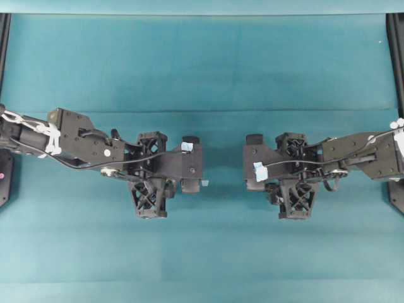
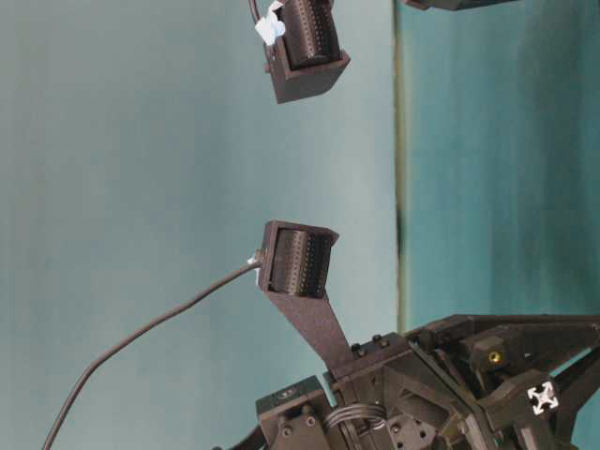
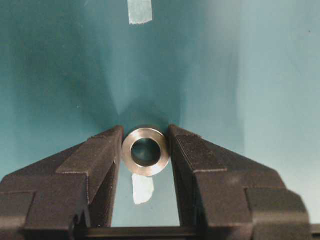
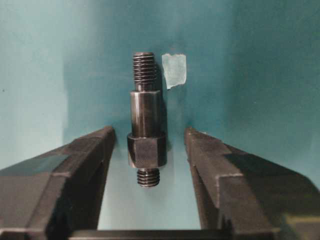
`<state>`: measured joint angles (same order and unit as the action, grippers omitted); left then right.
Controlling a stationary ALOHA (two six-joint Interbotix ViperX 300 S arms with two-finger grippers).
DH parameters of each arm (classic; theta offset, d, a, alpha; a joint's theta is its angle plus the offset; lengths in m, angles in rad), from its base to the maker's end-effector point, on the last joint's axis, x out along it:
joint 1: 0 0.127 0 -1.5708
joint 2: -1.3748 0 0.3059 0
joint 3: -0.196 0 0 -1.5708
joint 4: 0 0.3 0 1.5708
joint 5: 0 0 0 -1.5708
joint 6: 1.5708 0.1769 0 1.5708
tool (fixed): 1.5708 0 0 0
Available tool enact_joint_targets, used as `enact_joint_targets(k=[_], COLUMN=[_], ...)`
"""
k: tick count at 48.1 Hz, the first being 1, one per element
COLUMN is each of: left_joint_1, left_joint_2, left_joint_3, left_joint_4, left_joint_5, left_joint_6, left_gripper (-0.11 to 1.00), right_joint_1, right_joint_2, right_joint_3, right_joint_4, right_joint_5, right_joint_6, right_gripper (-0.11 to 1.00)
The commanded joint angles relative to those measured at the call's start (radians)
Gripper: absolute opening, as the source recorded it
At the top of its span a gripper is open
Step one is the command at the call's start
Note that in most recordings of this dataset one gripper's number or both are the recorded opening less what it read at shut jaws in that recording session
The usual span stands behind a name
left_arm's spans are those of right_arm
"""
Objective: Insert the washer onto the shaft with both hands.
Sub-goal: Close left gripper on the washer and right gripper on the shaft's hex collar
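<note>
The washer needs to go onto the shaft's long threaded end (image 4: pixel 144 69), so my right gripper should reach the shaft and grab it by its hex collar (image 4: pixel 147 150), which leaves that end free.
In the left wrist view the washer (image 3: pixel 145 151), a silvery ring with a dark hole, is held above the teal mat. My left gripper (image 3: pixel 145 131) is shut on it, both black fingertips touching its sides. In the right wrist view the shaft (image 4: pixel 146 132), dark and stepped with threaded ends and a hexagonal collar, lies on the mat pointing away from the camera. My right gripper (image 4: pixel 150 132) straddles the collar, open, with a gap on each side. In the overhead view the left arm (image 1: pixel 151 170) and the right arm (image 1: pixel 297 170) point down side by side and hide both parts.
A pale tape scrap (image 3: pixel 140 11) lies beyond the washer and a white scrap (image 3: pixel 143 189) just in front of it. Another tape piece (image 4: pixel 174 70) sits beside the shaft's far threaded end. Black frame posts (image 1: pixel 396 57) stand at the mat's sides.
</note>
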<state>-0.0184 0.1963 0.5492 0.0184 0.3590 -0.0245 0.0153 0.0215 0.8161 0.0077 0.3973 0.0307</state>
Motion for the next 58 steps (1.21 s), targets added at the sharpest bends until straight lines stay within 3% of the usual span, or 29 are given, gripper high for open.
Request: enact_joint_targets(k=[1,22,58], left_joint_1=[-0.006,-0.018,-0.020], left_joint_2=[-0.006,-0.009,-0.009], left_joint_3=[-0.002,0.000,0.000], left_joint_4=[0.002,0.002,0.002], left_joint_5=[-0.005,-0.005,-0.003], left_joint_6=[0.003,0.003,0.031], left_gripper=[0.37,0.37,0.37], right_joint_1=[-0.023,-0.011,0.015], right_joint_2=[0.015,0.005,0.003], right_joint_3=[0.003,-0.003,-0.005], right_joint_4=[-0.003,-0.003,0.020], right_joint_5=[-0.002,0.043,0.038], right_joint_6=[-0.002,-0.006,-0.006], right_gripper=[0.15,0.01,0.00])
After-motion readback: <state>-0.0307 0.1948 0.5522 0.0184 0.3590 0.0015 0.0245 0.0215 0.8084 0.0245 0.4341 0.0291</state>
